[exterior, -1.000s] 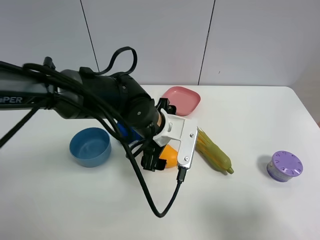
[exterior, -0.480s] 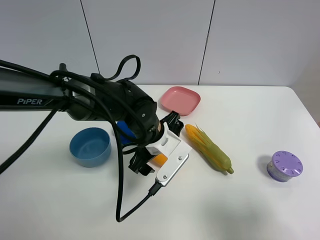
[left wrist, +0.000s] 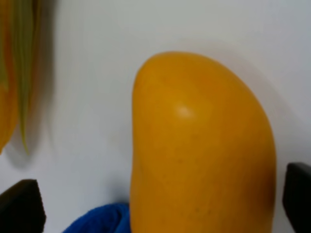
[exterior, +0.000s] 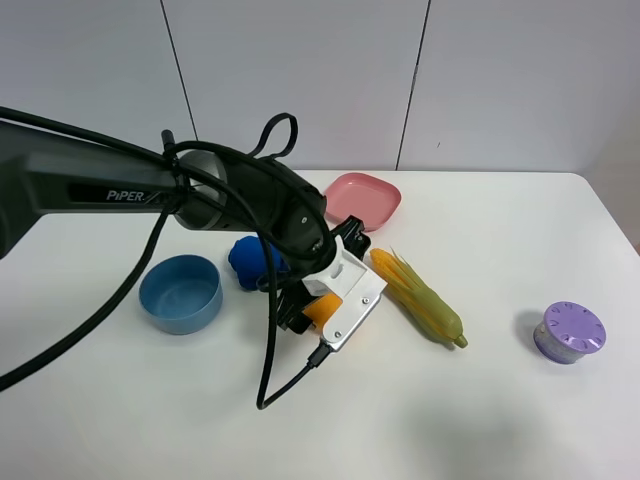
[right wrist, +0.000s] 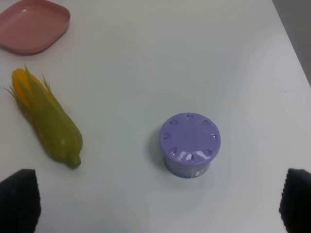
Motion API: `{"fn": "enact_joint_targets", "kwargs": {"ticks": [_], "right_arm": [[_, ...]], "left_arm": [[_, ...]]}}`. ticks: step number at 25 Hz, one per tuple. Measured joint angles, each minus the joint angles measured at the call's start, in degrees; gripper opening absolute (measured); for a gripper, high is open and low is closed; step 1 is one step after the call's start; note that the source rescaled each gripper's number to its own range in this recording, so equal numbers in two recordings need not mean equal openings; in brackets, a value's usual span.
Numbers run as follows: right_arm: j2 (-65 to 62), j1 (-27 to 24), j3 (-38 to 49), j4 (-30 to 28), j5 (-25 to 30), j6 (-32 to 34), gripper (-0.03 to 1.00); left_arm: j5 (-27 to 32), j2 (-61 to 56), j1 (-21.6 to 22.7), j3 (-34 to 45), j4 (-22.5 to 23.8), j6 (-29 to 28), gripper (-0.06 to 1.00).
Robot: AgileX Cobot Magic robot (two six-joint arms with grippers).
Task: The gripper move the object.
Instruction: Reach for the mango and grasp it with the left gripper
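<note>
My left gripper should next grab the orange-yellow mango by its thick middle (left wrist: 206,165) to move it to the pink plate.
The orange-yellow mango (exterior: 322,306) lies on the white table between the blue cloth and the corn. My left gripper (exterior: 311,311), black with a white screwed plate (exterior: 350,290) and a black cable, reaches down over it. In the left wrist view the mango (left wrist: 199,150) fills the middle and the black fingertips (left wrist: 19,208) stand wide apart on either side of it, with a gap on one side, so the left gripper (left wrist: 158,204) is open. My right gripper (right wrist: 158,201) is open and empty above the table; it does not show in the exterior view.
A rolled blue cloth (exterior: 250,262) lies just behind the mango. A corn cob (exterior: 418,297) lies to its right. A blue bowl (exterior: 180,292) stands at the left, a pink plate (exterior: 362,198) at the back, and a purple lidded container (exterior: 570,331) at the right.
My left arm has swung and its wrist has turned. The mango has stayed where it was, to the left of the corn. The corn and blue cloth have come into fuller view.
</note>
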Motion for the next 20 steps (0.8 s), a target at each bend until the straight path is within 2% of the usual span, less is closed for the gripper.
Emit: {"fn": "enact_joint_targets", "kwargs": {"ticks": [11,20], "right_arm": [[0.00,0.00,0.00,0.00,0.00,0.00,1.00],[0.00,0.00,0.00,0.00,0.00,0.00,1.00]], "left_arm": [[4.58,0.24,0.09,-0.11,0.00,-0.19,1.00],[4.45,2.27,0.09,-0.11,0.00,-0.26,1.00]]}}
